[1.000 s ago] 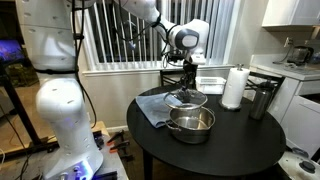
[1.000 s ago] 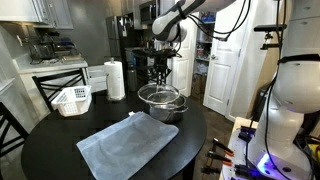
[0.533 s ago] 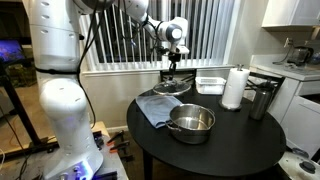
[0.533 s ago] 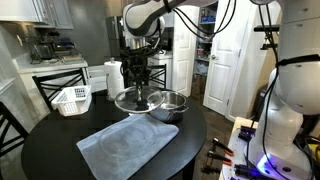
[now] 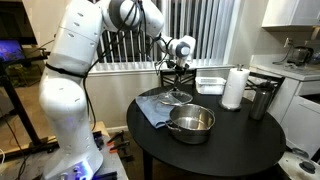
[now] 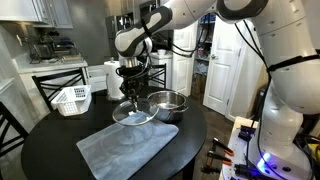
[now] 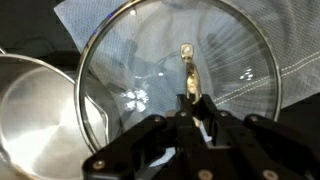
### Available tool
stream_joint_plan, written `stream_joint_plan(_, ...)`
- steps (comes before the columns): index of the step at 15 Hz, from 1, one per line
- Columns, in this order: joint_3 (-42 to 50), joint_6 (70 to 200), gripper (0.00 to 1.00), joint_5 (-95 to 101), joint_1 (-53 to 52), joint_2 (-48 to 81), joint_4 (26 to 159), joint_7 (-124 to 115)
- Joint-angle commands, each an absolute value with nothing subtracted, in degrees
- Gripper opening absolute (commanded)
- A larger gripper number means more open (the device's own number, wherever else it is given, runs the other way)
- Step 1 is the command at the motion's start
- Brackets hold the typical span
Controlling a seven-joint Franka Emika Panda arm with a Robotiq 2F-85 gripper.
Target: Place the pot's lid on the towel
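The lid is hanging close against the pot's rim, so my gripper should keep holding it first. The lid would fall across the towel's edge if I opened now.
My gripper (image 5: 177, 75) (image 6: 133, 88) (image 7: 196, 108) is shut on the knob of the glass lid (image 7: 170, 70). It holds the lid (image 5: 176, 96) (image 6: 133, 113) just above the blue-grey towel (image 5: 152, 109) (image 6: 125, 146) (image 7: 270, 40), near the towel's edge beside the pot. The shiny steel pot (image 5: 191, 123) (image 6: 167, 104) (image 7: 35, 115) stands open on the round dark table (image 5: 230, 140) (image 6: 50, 150), next to the towel. In the wrist view the lid hangs over the towel with the pot's rim at its left.
A white paper roll (image 5: 234, 88) (image 6: 115, 79) and a dark cylindrical container (image 5: 262, 100) stand at the table's back. A white basket (image 6: 72, 99) (image 5: 210, 84) sits on the table. A chair back (image 6: 8, 125) stands beside the table.
My gripper has carried the lid from above the pot over to the towel and lowered it close to the cloth. The pot now stands uncovered.
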State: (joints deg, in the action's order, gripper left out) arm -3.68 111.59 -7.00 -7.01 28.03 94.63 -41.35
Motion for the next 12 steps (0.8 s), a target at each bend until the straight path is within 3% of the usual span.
stream_joint_plan(1, -4.6, 109.0, 0.04, -8.4, -7.3, 29.9, 91.7, -32.6)
stream_joint_plan(12, -5.6, 106.3, 0.04, -8.5, -10.5, 31.2, 90.8, -21.3)
